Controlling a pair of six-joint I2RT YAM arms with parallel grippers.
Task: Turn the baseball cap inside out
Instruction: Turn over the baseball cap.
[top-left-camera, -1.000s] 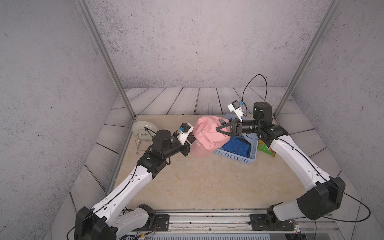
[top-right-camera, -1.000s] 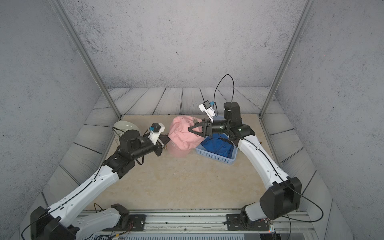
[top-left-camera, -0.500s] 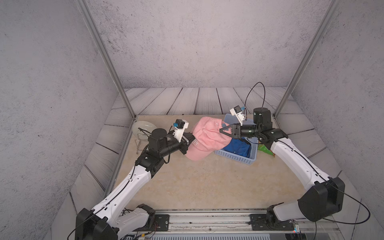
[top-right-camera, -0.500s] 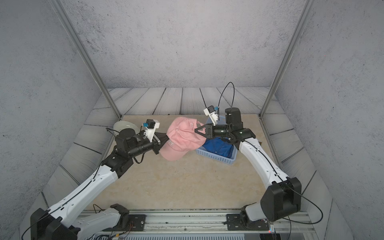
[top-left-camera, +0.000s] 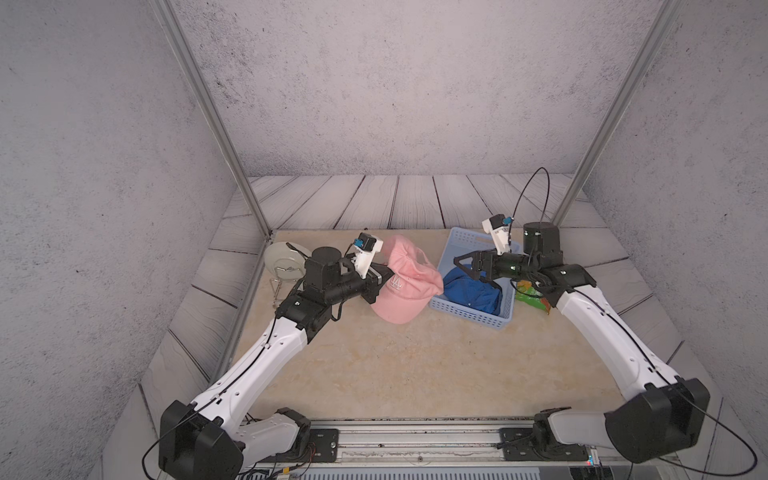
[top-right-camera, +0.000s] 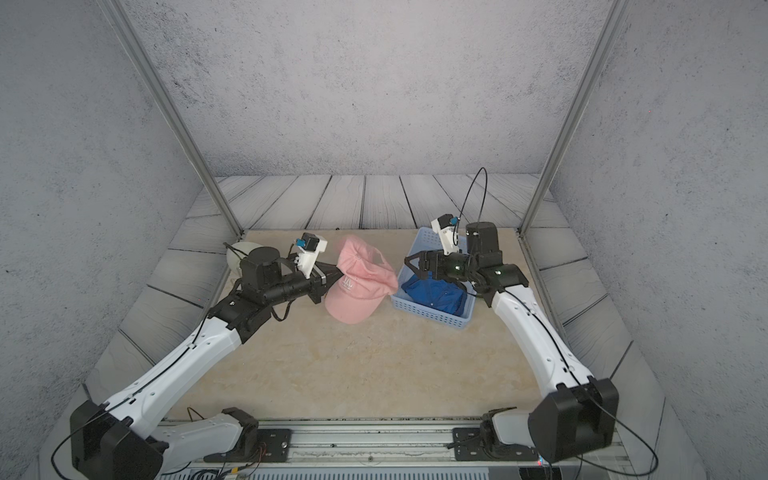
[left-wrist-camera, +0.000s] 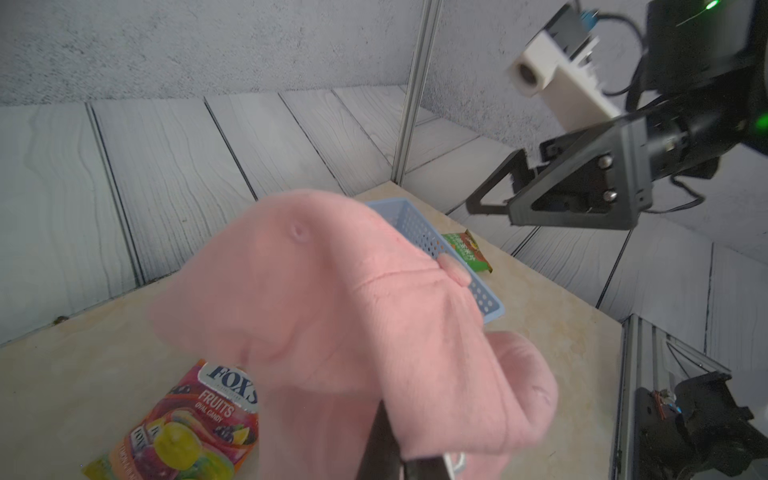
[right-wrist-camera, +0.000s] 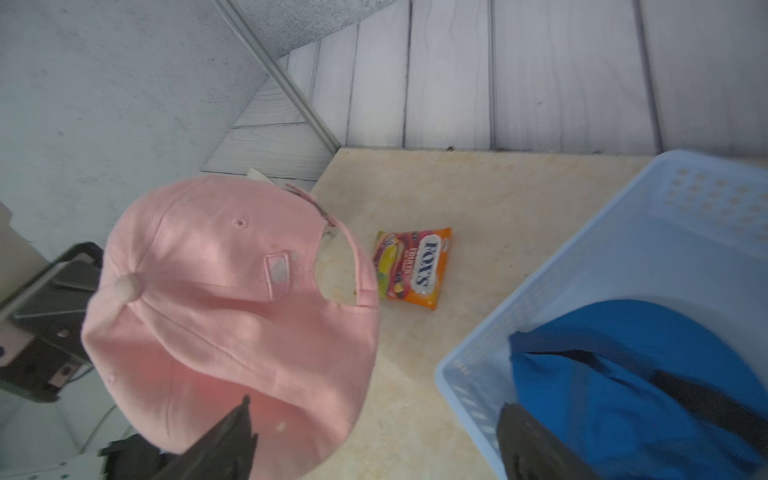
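Observation:
The pink baseball cap already has its outer side, with the logo and top button, facing out. My right gripper will next pinch the cap's top at its top button, and the cap should then be set down on the table.
The pink baseball cap hangs over the table's back middle, crown bulging outward and brim pointing down. My left gripper is shut on the cap's edge from the left, and its fingertips are buried in the pink fabric. My right gripper hovers open above the blue basket, a short gap right of the cap and touching nothing. In the right wrist view the cap shows its top button and back strap, with my right gripper spread wide.
A light blue basket holding blue cloth sits under the right gripper. A FOX'S candy bag lies on the table behind the cap. A green snack packet lies right of the basket. A white round object on a wire stand is at back left.
My right gripper let go of the cap, opened wide and drew back right over the basket. The cap now hangs from the left gripper alone, which has barely moved.

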